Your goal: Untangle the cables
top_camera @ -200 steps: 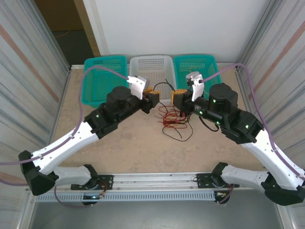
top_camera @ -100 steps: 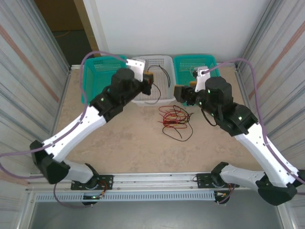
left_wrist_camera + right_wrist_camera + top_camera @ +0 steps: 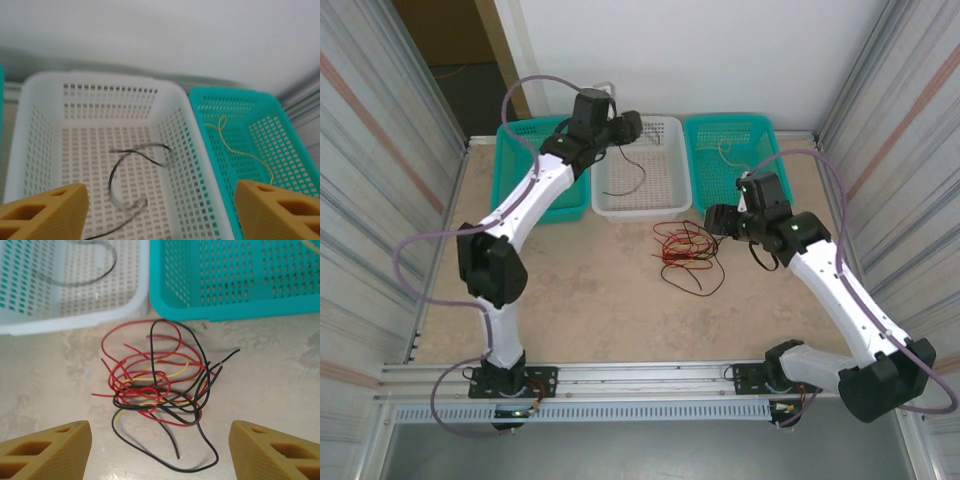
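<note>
My right gripper grabs the black cable by its loose end jutting from the tangle next, to let my left gripper untangle it.
A tangle of red, black and yellow cables (image 3: 688,256) lies on the table in front of the white basket (image 3: 665,208). In the right wrist view the tangle (image 3: 159,390) sits between and just ahead of the open right gripper (image 3: 160,450). In the top view that gripper (image 3: 713,221) is just right of the tangle, touching nothing. My left gripper (image 3: 631,125) hovers open over the white basket (image 3: 31,100). A single black cable (image 3: 131,165), blurred, lies loose in the basket below the left gripper (image 3: 159,205). A yellow cable (image 3: 236,147) lies in the right teal basket (image 3: 265,102).
Three baskets stand along the back edge of the table: teal on the left (image 3: 518,150), white in the middle, and teal on the right (image 3: 760,130). Corrugated walls close both sides. Bare table (image 3: 600,290) lies in front of the tangle.
My left arm swung down and back from the tangle to the white basket with a black cable, then opened and released it. My right gripper opened and drew back to the right.
</note>
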